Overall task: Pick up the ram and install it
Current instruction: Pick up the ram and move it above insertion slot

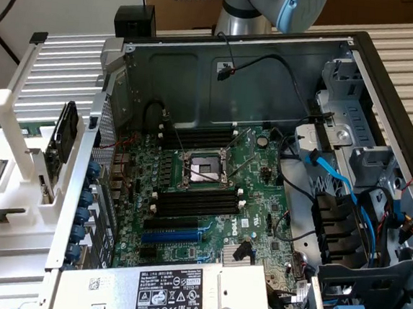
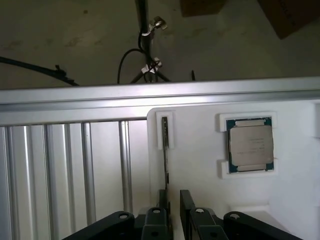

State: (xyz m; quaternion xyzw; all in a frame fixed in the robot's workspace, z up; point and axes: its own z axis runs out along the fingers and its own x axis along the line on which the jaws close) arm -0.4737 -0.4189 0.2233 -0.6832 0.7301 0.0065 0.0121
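Note:
My gripper picks up the ram by the middle of its exposed upper edge (image 2: 167, 194) next, since the ram's end sits in the holder's slot (image 2: 165, 131).
In the wrist view the ram (image 2: 165, 150) shows edge-on as a thin dark stick standing upright in a slot of the white holder (image 2: 200, 170). My gripper (image 2: 173, 196) hangs right over the stick's middle. Its two black fingers (image 2: 186, 200) stand apart with a narrow gap, and the ram's edge runs down beside the other finger. Nothing is clamped between them. In the exterior view the open computer case holds the green motherboard (image 1: 263, 167) with long black memory slots (image 1: 197, 136) above and below (image 1: 195, 200) the processor socket (image 1: 204, 170).
A processor chip (image 2: 250, 145) lies in another pocket of the white holder. A ribbed aluminium surface (image 2: 65, 170) borders the holder. In the case are a blue slot (image 1: 178, 233), blue and black cables (image 1: 328, 169), drive bays (image 1: 372, 248) and a power supply (image 1: 173, 292).

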